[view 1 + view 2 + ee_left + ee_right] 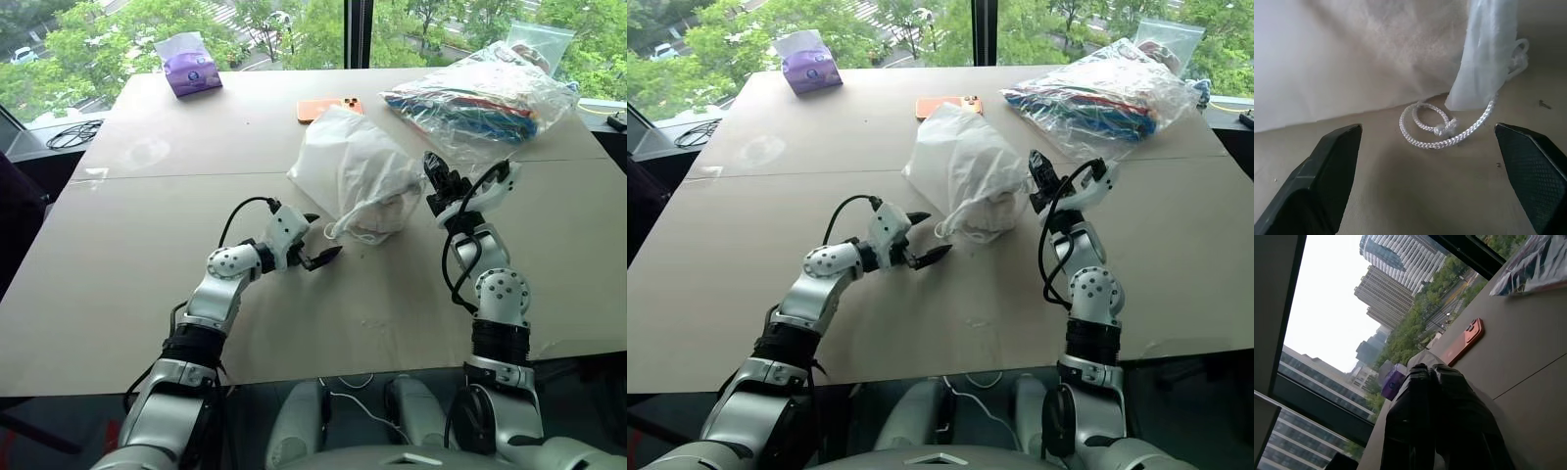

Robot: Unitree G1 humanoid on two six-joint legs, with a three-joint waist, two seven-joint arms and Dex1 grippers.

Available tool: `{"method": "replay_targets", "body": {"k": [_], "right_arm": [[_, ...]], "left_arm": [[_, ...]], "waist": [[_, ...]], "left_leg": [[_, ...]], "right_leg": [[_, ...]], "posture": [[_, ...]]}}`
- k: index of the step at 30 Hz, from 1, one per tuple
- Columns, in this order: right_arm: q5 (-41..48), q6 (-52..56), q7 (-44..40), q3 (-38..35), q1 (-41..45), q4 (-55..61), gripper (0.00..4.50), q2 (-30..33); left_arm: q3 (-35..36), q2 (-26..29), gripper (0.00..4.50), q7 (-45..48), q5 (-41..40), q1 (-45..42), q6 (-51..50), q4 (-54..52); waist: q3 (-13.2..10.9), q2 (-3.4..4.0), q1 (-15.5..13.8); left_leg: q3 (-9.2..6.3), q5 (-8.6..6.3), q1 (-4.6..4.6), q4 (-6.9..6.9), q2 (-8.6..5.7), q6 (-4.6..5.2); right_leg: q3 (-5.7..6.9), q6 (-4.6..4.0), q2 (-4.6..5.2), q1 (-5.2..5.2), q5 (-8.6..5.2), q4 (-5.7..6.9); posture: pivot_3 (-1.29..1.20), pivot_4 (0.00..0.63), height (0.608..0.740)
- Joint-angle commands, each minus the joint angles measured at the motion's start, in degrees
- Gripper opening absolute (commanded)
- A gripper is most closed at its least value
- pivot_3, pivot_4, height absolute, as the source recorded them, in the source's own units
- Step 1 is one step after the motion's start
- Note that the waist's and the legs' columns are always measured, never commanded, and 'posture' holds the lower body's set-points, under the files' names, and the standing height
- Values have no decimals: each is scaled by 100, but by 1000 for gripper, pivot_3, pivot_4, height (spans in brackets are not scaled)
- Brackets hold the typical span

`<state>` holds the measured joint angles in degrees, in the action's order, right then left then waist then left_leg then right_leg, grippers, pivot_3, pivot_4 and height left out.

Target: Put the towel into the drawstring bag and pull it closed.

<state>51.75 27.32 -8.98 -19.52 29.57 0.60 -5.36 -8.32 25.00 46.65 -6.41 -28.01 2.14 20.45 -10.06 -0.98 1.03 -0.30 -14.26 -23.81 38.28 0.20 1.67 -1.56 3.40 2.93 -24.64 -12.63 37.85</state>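
Note:
The white cord hangs loose and curls up at its knotted end. To pull the bag closed, my left gripper should next pinch that knotted loop (330, 231) (1442, 129).
The drawstring bag (348, 166) lies bunched in the middle of the table, its mouth gathered at the near end. A cream lump, the towel (388, 211), shows through the thin wall near that mouth. The white cord (1432, 128) trails out in a knotted loop on the table (118, 294). My left gripper (321, 240) is open just short of the loop, with one finger on each side of it and nothing held. My right gripper (437, 182) is shut and raised against the bag's right side, pointing up; its fingers (1435, 401) are pressed together.
A purple tissue pack (191, 64) stands at the far left. An orange phone (328, 108) lies behind the bag. A big clear plastic bag (480, 98) with colourful contents sits at the far right. A black cable (73, 132) coils off the table's left edge.

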Motion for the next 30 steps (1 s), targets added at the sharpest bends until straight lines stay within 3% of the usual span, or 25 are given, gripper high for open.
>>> {"method": "replay_targets", "body": {"k": [1, 9, 19, 22, 26, 27, 28, 29, 30], "right_arm": [[73, -94, 4, 29, 153, 137, 0, 25], [62, -122, 33, 46, 54, 206, 0, 18], [230, -165, 129, -252, -13, 274, 0, 227], [255, -141, 144, -254, -22, 258, 0, 261], [258, -128, 156, -210, -37, 262, 0, 265], [258, -135, 169, -202, -37, 277, 0, 257], [257, -142, 178, -197, -39, 293, 0, 251], [258, -147, 184, -193, -40, 303, 0, 247], [257, -157, 192, -190, -48, 317, 0, 242]], "left_arm": [[-134, -75, 4458, 126, 244, -275, 538, 403], [26, -213, 4458, 222, 93, -385, 455, 552], [685, -32, 4458, -715, 30, 399, 187, -265], [542, -109, 3265, -361, -176, 410, -25, -459], [419, -262, 1358, -142, -189, 174, -67, -296], [355, -270, 1089, -89, -96, 55, 25, -136], [298, -273, 460, -22, -42, -45, 89, 2], [258, -272, 99, 26, -13, -112, 136, 101], [219, -278, 36, 58, 34, -198, 185, 235]], "waist": [[0, 0, 0], [0, 0, 4], [0, 0, 118], [0, 0, 113], [0, 0, 112], [0, 0, 109], [0, 0, 110], [0, 0, 111], [0, 0, 114]], "left_leg": [[-1, 0, 0, 0, 0, 0], [-2, 0, -2, 1, 1, 1], [-5, 0, 2, 1, 8, 1], [-4, 0, 2, 1, 8, 1], [-2, 0, -1, 2, 6, 1], [-2, 0, -1, 2, 6, 1], [-4, 0, 0, 2, 6, 1], [-5, 0, 0, 2, 5, 1], [-5, 0, 0, 2, 5, 1]], "right_leg": [[0, 0, -1, 0, 0, 0], [1, 1, 0, 1, 0, 0], [0, 1, 0, 0, 0, 5], [1, 1, 0, 0, 0, 5], [1, 1, 1, 1, 0, 3], [1, 1, 0, 1, 0, 3], [1, 1, 0, 1, 0, 4], [2, 1, -3, 1, 0, 4], [3, 1, -3, 1, 0, 4]], "posture": [[0, 150, 740], [0, 150, 740], [0, 150, 740], [0, 150, 740], [0, 150, 740], [0, 150, 740], [0, 150, 740], [0, 150, 740], [0, 150, 740]]}}
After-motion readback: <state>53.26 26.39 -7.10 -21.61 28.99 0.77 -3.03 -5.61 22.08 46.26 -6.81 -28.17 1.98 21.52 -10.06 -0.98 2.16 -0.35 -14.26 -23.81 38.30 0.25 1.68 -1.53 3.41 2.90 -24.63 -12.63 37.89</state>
